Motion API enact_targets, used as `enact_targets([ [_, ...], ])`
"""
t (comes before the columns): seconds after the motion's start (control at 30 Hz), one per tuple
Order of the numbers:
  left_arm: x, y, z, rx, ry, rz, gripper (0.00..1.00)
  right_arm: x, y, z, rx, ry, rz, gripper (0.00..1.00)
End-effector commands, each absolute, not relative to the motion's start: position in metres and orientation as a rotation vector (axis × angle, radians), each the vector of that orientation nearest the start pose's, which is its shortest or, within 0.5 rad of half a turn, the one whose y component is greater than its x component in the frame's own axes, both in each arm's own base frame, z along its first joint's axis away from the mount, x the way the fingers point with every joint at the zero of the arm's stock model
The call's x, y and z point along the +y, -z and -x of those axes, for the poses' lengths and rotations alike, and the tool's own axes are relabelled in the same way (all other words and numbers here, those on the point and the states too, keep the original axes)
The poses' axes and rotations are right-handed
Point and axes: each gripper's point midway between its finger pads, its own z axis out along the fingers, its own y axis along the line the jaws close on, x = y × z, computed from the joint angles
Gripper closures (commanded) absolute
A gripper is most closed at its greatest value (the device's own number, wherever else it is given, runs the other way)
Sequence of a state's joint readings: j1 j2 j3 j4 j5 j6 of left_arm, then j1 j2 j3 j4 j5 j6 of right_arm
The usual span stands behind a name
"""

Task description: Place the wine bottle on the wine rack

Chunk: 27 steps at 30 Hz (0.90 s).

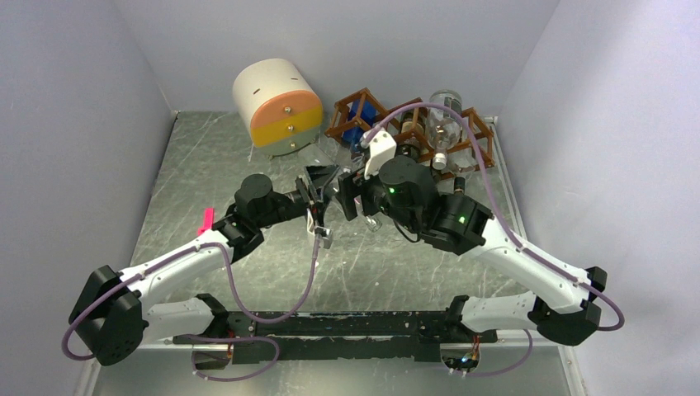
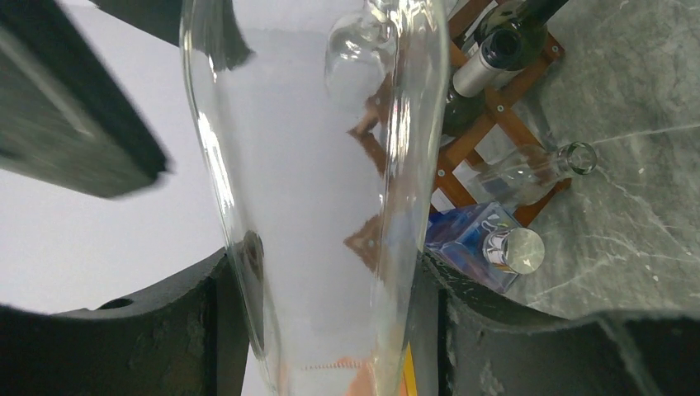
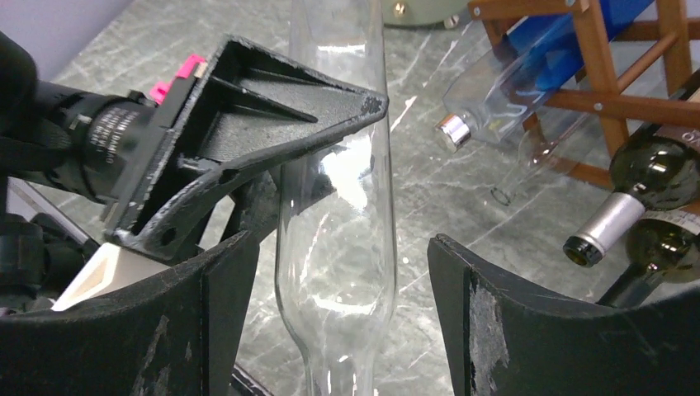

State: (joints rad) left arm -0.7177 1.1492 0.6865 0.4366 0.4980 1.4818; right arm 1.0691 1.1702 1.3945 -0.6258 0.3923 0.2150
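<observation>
The right gripper's fingers stop short of the glass body [image 3: 336,256] above the tabletop, so the right gripper should move down about 5 cm before it closes on the wine bottle [image 3: 334,214].
The wine bottle [image 2: 314,165] is clear, empty glass, held above the table between my two grippers. My left gripper [image 2: 326,322] is shut on its body, with a finger pressed to each side. My right gripper [image 3: 338,322] stands open just above the bottle [image 3: 334,214] near where it narrows to the neck, with its fingers not yet around the glass. In the top view the left gripper [image 1: 318,188] and right gripper [image 1: 348,196] meet at the table's middle. The reddish-brown wine rack [image 1: 345,111] stands at the back right, beyond them.
The rack [image 3: 603,91] holds a blue bottle [image 2: 475,239], a clear bottle [image 2: 528,169] and a dark wine bottle [image 3: 652,181], necks pointing at me. A round cream-and-orange drawer unit [image 1: 278,107] sits at the back, left of the rack. Grey walls close three sides.
</observation>
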Motion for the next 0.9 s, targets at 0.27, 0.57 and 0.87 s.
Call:
enact_targets([
  [0.27, -0.313, -0.341, -0.256, 0.196, -0.228, -1.492, 0.93, 0.295, -0.300, -0.217, 1.970, -0.482, 0.614, 0.31],
  [0.57, -0.312, -0.343, -0.259, 0.267, -0.177, -1.485, 0.93, 0.296, -0.283, -0.218, 2.022, -0.462, 0.597, 0.31],
  [0.87, -0.309, -0.346, -0.262, 0.331, -0.146, -1.451, 0.86, 0.289, -0.286, -0.224, 2.018, -0.432, 0.547, 0.60],
])
